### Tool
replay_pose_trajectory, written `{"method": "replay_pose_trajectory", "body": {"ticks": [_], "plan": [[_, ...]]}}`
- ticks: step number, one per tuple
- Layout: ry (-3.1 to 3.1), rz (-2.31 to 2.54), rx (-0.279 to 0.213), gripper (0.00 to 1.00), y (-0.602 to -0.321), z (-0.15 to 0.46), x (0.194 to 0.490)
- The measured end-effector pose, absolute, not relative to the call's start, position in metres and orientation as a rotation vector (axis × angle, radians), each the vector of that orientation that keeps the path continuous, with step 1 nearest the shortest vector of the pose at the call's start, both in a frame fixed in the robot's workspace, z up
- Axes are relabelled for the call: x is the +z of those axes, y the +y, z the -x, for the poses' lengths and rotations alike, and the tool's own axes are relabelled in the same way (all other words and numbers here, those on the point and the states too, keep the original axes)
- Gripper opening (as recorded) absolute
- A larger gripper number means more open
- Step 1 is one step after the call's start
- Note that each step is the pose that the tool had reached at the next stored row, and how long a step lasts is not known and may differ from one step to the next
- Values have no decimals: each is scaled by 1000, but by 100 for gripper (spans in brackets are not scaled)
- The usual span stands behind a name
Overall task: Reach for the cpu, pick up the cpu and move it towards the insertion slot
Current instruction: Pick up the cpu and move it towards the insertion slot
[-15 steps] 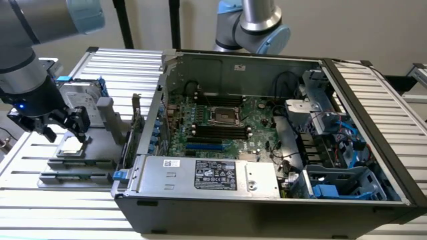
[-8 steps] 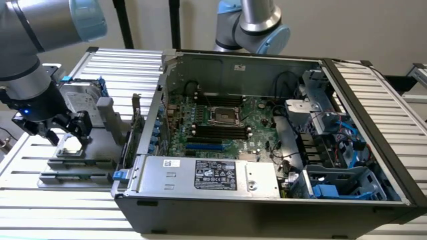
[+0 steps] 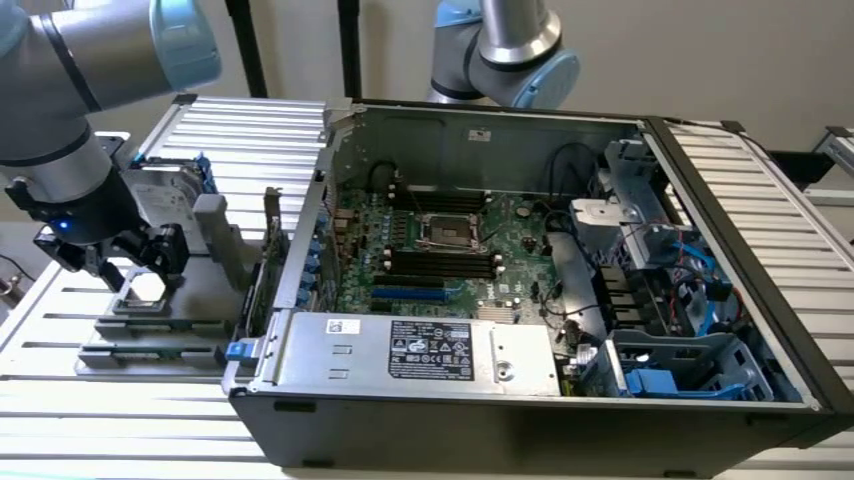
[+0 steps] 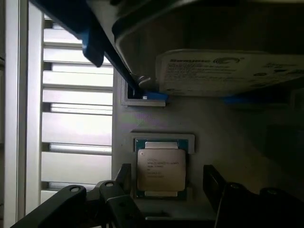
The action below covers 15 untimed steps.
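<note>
The holder's raised rim goes around the cpu's back corners. My gripper should next grab the cpu by its two open side edges, where the fingers fit.
The cpu point(image 3: 144, 287), a small square chip with a silvery top, lies flat in a recess of a grey holder point(image 3: 200, 290) on the exterior view's left. My gripper point(image 3: 127, 262) hangs just above it, open. In the wrist view the cpu point(image 4: 160, 168) sits between my two dark fingers point(image 4: 124, 179), which stand apart on either side of it and do not touch it. The insertion slot point(image 3: 447, 232), a silvery frame with a dark centre, sits on the green board inside the open computer case, well off to the exterior view's right.
A grey hard drive with a blue bracket point(image 3: 167, 200) stands just behind the cpu and hangs over it in the wrist view point(image 4: 228, 71). The case wall point(image 3: 287, 260) rises between holder and board. Black memory slots point(image 3: 441, 265), cables and a power supply point(image 3: 414, 350) surround the socket.
</note>
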<state>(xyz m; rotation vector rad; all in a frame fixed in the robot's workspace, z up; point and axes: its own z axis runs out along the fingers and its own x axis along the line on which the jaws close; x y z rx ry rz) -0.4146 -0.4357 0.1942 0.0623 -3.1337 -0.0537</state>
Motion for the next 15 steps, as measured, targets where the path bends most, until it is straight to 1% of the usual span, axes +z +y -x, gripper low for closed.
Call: {"method": "replay_pose_trajectory", "body": {"ticks": [6,15], "plan": [[-3127,-62,-40,71,-434,415,192],[-3127,-62,-38,71,-431,417,189]]}}
